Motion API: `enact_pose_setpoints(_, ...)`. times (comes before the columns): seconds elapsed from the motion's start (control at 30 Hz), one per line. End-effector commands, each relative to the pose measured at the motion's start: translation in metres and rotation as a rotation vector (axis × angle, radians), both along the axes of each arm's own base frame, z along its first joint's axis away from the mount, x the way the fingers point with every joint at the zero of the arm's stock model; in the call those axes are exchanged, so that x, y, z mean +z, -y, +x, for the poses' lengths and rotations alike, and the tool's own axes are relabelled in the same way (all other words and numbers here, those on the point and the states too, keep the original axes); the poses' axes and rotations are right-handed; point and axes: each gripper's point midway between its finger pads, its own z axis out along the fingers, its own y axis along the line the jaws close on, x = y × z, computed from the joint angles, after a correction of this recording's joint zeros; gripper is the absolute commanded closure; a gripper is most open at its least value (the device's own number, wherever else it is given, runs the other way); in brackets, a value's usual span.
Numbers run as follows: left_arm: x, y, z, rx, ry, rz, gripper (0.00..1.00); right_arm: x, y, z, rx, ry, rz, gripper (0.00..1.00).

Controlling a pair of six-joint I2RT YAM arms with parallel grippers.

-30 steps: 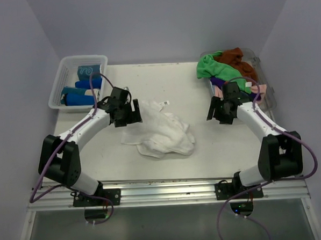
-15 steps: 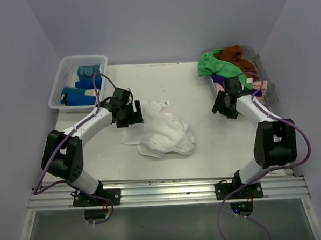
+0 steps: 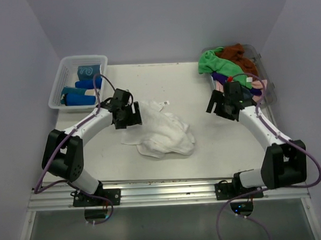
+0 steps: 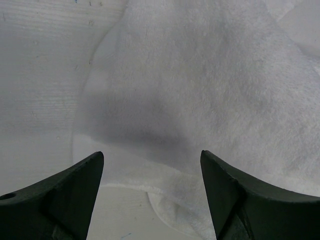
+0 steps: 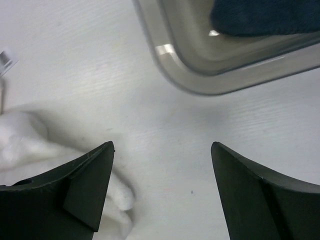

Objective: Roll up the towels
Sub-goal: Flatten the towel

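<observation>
My left gripper should next take hold of the crumpled white towel (image 3: 162, 133) by its edge (image 3: 132, 136), so that the rest of the towel stays free to spread flat.
A crumpled white towel (image 3: 162, 133) lies in the middle of the table (image 3: 174, 81). My left gripper (image 3: 131, 118) is open at the towel's left edge. In the left wrist view the white towel (image 4: 200, 75) fills the space ahead of the left gripper (image 4: 152, 160), whose jaws are spread with nothing between them. My right gripper (image 3: 218, 111) hangs open over bare table beside the clear tub (image 3: 269, 95). That tub holds green (image 3: 213, 61), rust-brown (image 3: 238, 54), purple (image 3: 223, 77) and pink (image 3: 219, 87) towels. The right gripper (image 5: 162, 150) is empty in its wrist view.
A white slotted basket (image 3: 61, 77) at the back left holds rolled blue towels (image 3: 83, 98). The right wrist view shows the tub's corner (image 5: 200, 75) with a dark blue towel (image 5: 265, 15) inside, and the white towel's edge (image 5: 20, 140) at the left.
My right gripper has risen a little beside the tub and opened wider. The left arm and the white towel have barely moved.
</observation>
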Motion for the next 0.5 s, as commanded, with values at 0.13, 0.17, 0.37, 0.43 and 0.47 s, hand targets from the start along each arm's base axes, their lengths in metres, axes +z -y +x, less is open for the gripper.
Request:
enact_pose_setpoints(0.13, -0.002, -0.031, -0.022, 0.124, -0.032, 0.094, 0.21, 0.013, -0.096, -0.064, 0.302, 0.045, 0.125, 0.15)
enact_pose_setpoints(0.17, -0.005, -0.037, -0.033, 0.136, -0.031, 0.095, 0.20, 0.011, -0.110, -0.075, 0.355, 0.040, 0.143, 0.14)
enact_pose_setpoints(0.37, -0.032, -0.047, -0.063, 0.177, -0.097, 0.091, 0.08, 0.004, -0.147, -0.128, 0.574, -0.009, 0.255, 0.11)
enact_pose_setpoints(0.43, -0.041, -0.047, -0.068, 0.182, -0.117, 0.085, 0.09, -0.002, -0.151, -0.138, 0.608, -0.032, 0.254, 0.10)
enact_pose_setpoints(0.47, -0.047, -0.046, -0.067, 0.189, -0.115, 0.080, 0.10, -0.005, -0.157, -0.141, 0.633, -0.031, 0.254, 0.09)
